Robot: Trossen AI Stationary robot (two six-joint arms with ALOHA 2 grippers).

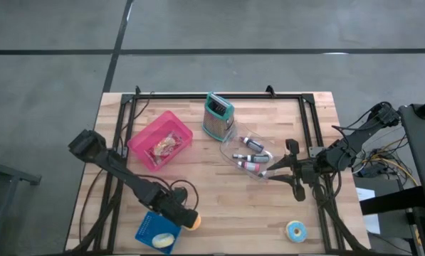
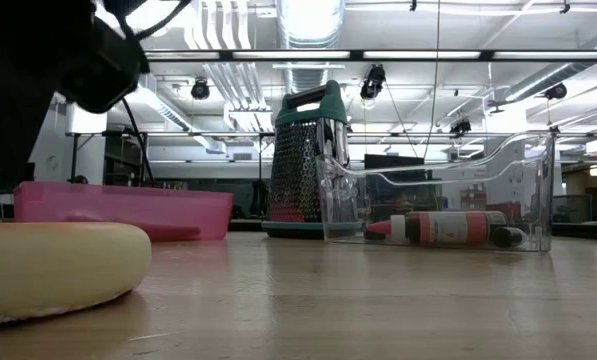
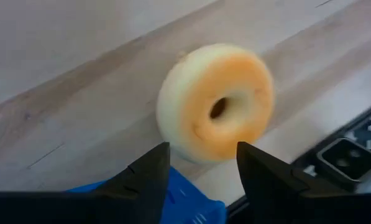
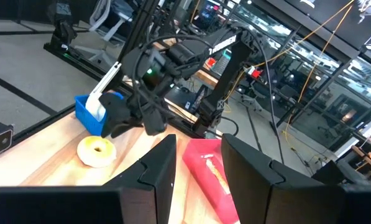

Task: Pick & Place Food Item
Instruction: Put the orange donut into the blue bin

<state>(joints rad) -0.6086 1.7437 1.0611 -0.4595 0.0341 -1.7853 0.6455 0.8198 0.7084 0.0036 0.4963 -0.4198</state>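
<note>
My left gripper will next grab the orange doughnut by its ring [image 1: 193, 222], to put it away in the blue box [image 1: 151, 230].
A ring doughnut [image 3: 216, 102] with an orange top and cream sides lies on the wooden table near its front edge, also in the high view [image 1: 193, 223] and the right wrist view [image 4: 97, 151]. My left gripper [image 3: 201, 165] hangs just above it, slanting steeply down, open. Its two fingers stand short of the doughnut and touch nothing. A pink bin [image 1: 161, 140] with wrapped food stands at the back left. My right gripper [image 1: 270, 171] waits raised and level over the table's right half, open [image 4: 197, 155] and empty.
A blue box [image 1: 149, 229] with a pale thing on it lies right beside the doughnut, under my left arm. A metal grater [image 1: 218, 115] stands at the back. A clear tray [image 1: 249, 156] holds bottles mid-table. A blue-iced doughnut [image 1: 295, 229] lies at the front right.
</note>
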